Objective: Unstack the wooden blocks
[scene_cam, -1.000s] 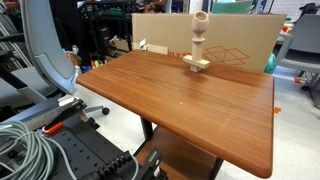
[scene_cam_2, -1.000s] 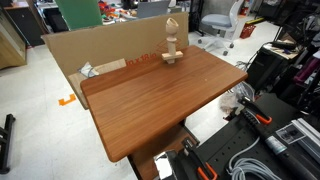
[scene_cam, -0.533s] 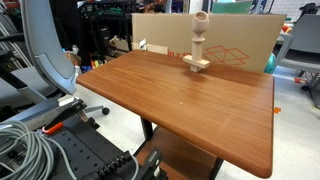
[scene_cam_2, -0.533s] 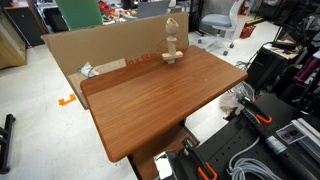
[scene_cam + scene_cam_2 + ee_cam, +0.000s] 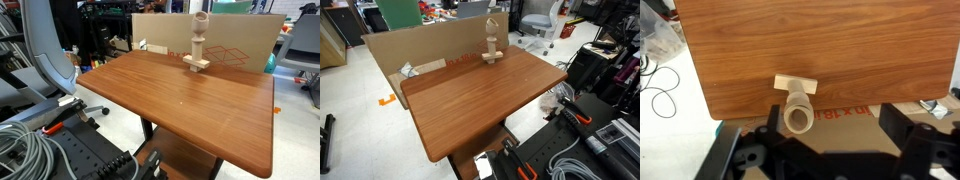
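Observation:
My gripper lowers before it closes on the round hollow top piece [image 5: 201,22] [image 5: 799,118], since its fingers are far above and closing now would miss.
A tall stack of light wooden blocks [image 5: 197,42] stands upright on a flat base block near the far edge of the brown table [image 5: 180,100]; it also shows in an exterior view [image 5: 492,40]. In the wrist view I look down on the stack [image 5: 798,112]: a round hollow top piece above a flat rectangular base. My gripper [image 5: 834,125] is open and empty, high above the stack, whose top lies between the dark fingers, nearer one of them. The gripper is out of view in both exterior views.
A cardboard sheet [image 5: 235,40] stands right behind the stack along the table's far edge, also seen in an exterior view [image 5: 420,50]. An office chair [image 5: 45,60], cables and equipment cases [image 5: 580,140] surround the table.

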Tool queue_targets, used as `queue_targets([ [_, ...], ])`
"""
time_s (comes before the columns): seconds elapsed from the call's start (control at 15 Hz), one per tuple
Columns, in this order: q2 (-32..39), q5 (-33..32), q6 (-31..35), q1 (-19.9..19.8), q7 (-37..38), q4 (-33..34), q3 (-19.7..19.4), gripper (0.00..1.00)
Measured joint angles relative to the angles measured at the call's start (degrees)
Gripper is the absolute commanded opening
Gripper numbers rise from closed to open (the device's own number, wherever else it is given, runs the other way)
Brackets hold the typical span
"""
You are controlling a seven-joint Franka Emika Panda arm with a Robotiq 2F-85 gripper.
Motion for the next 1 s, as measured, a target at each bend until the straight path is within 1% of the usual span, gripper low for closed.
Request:
queue_targets([
  [1.0,13.78,-0.15,-0.47,-0.20,0.12,10.89,-0.79,1.00],
])
